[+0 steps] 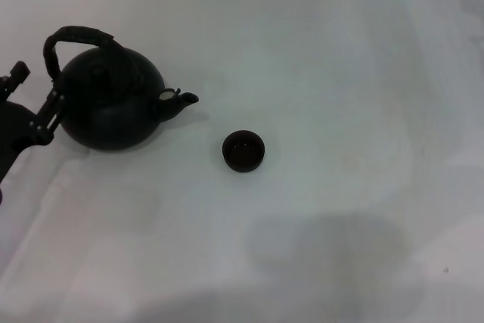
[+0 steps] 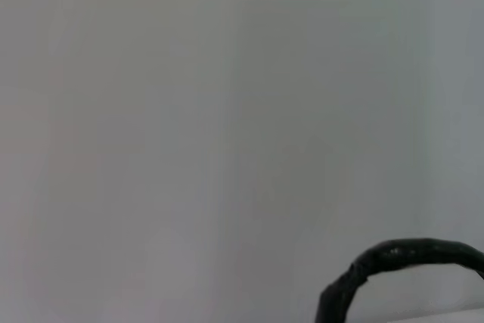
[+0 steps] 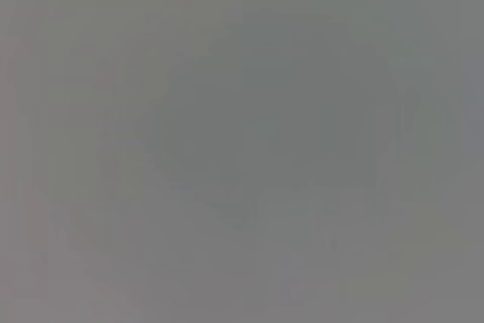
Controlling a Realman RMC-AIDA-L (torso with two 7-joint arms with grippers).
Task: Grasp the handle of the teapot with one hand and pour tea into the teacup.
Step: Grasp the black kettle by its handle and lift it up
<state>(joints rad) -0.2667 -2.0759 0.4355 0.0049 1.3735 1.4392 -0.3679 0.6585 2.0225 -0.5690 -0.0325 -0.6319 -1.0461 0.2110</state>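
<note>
My left gripper's fingers stop short of the teapot's arched handle (image 2: 340,290), so they should move about 4 cm toward it before closing on it.
The matte black teapot (image 1: 110,107) stands upright at the left of the white table, its short spout (image 1: 184,100) pointing right toward the teacup. Its rough arched handle (image 1: 76,35) loops over the lid; part of it also shows in the left wrist view (image 2: 393,259). The tiny dark teacup (image 1: 243,150) stands empty-looking to the right of the spout, apart from the pot. My left gripper (image 1: 34,97) is at the far left edge, right beside the pot's left side below the handle's end, fingers spread and holding nothing. My right gripper is out of view.
The white table (image 1: 340,73) stretches to the right and front of the cup. A soft grey shadow (image 1: 325,255) lies on it at the front. The right wrist view shows only blank grey surface.
</note>
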